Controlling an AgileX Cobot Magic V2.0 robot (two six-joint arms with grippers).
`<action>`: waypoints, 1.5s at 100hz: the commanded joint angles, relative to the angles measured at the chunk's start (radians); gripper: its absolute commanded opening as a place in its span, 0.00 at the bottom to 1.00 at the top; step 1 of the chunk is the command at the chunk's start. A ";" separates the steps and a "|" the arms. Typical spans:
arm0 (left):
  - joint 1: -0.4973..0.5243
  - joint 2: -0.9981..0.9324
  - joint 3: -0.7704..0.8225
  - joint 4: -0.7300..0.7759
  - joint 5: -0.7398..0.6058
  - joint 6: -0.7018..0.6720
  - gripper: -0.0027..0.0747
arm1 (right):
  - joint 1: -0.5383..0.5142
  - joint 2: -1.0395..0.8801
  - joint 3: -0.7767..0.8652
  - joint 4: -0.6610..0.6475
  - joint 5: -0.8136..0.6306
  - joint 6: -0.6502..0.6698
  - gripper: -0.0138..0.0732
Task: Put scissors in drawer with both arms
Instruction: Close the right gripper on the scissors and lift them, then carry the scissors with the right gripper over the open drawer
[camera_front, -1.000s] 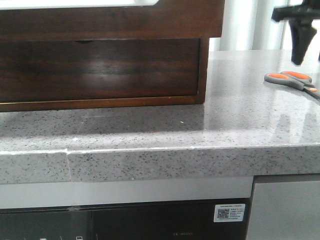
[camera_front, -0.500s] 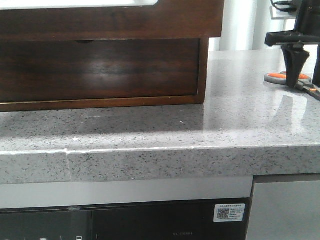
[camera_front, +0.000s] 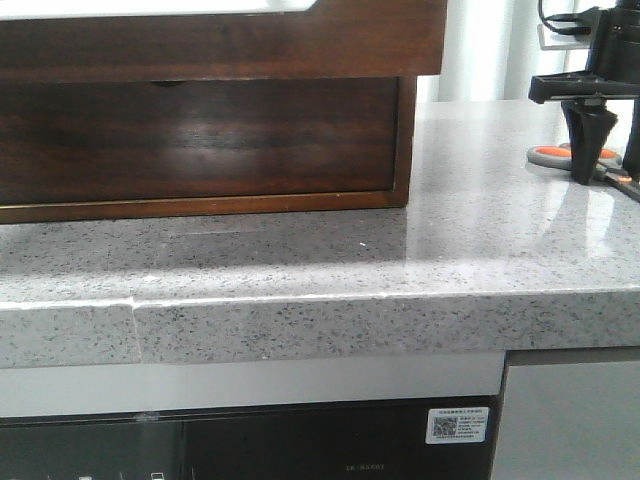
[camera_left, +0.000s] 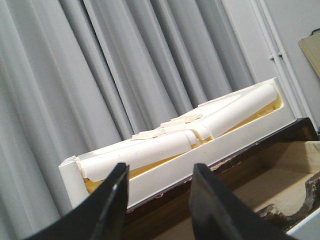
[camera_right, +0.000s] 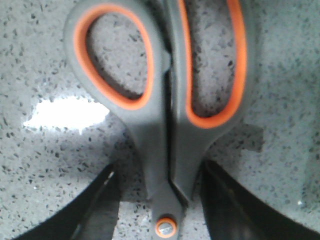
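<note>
My right gripper closes on the scissors next, since my fingertips are low on both sides of the scissors' grey neck (camera_right: 171, 162).
The scissors (camera_right: 165, 115) lie flat on the speckled counter, grey handles with orange-lined loops; both handle loops show in the front view, at the far right. My right gripper (camera_right: 160, 200) is open, low over them, one finger (camera_right: 100, 205) on each side of the neck by the pivot screw. It appears as the right gripper (camera_front: 608, 165) in the front view, fingertips at counter height. The drawer (camera_front: 220, 45) is the wide dark-brown front with a whitish band on top, at upper left. My left gripper (camera_left: 159, 200) is open and holds nothing, above light wood.
Below the drawer sits a second dark glossy front (camera_front: 200, 140) with a small notch on its upper edge. A white tray of paper rolls (camera_left: 175, 145) rests on the dark wood edge before grey curtains. The stone counter (camera_front: 330, 250) ends in a front edge.
The right gripper has come down from above the counter and shifted slightly left, so its fingers now straddle the scissors. The scissors have not moved.
</note>
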 joint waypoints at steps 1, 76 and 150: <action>-0.009 0.007 -0.025 -0.031 -0.054 -0.011 0.35 | 0.000 -0.041 -0.026 0.003 -0.001 -0.012 0.44; -0.009 0.007 -0.024 -0.031 -0.003 -0.011 0.35 | 0.000 -0.300 -0.046 0.093 -0.167 -0.083 0.02; -0.009 0.007 -0.021 -0.031 -0.003 -0.011 0.35 | 0.556 -0.466 -0.332 0.458 -0.202 -0.777 0.02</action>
